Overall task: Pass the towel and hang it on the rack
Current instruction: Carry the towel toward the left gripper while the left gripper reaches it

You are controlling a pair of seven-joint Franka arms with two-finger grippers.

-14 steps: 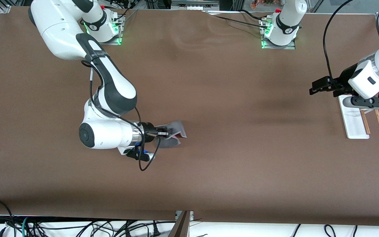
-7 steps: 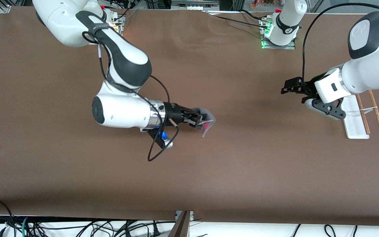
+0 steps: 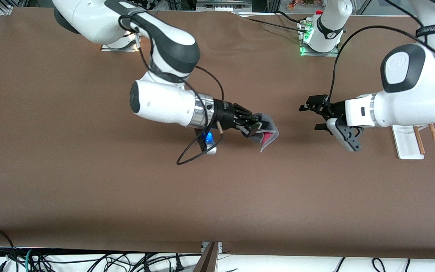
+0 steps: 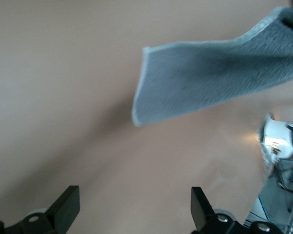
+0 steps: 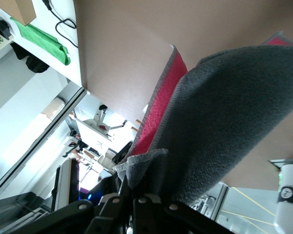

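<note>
The towel is to be passed for hanging on the rack, so I will next pick it up by its loose hanging end with my left gripper.
The towel hangs from my right gripper, which is shut on its edge above the middle of the table. Dark grey cloth faces out and the red-pink side shows in the fold. In the right wrist view the towel drapes from the closed gripper. My left gripper is open and empty, a short way from the towel toward the left arm's end. In the left wrist view the towel hangs ahead of the open gripper. The rack stands at the left arm's end, partly hidden by the left arm.
The table is covered with a brown cloth. The rack's two wooden rods stick out from under the left arm. Cables loop down from the right wrist. Both arm bases stand along the edge farthest from the front camera.
My right gripper has carried the towel up and toward the left arm's end. My left gripper has moved away from the rack toward the towel, and the gap between them has narrowed.
</note>
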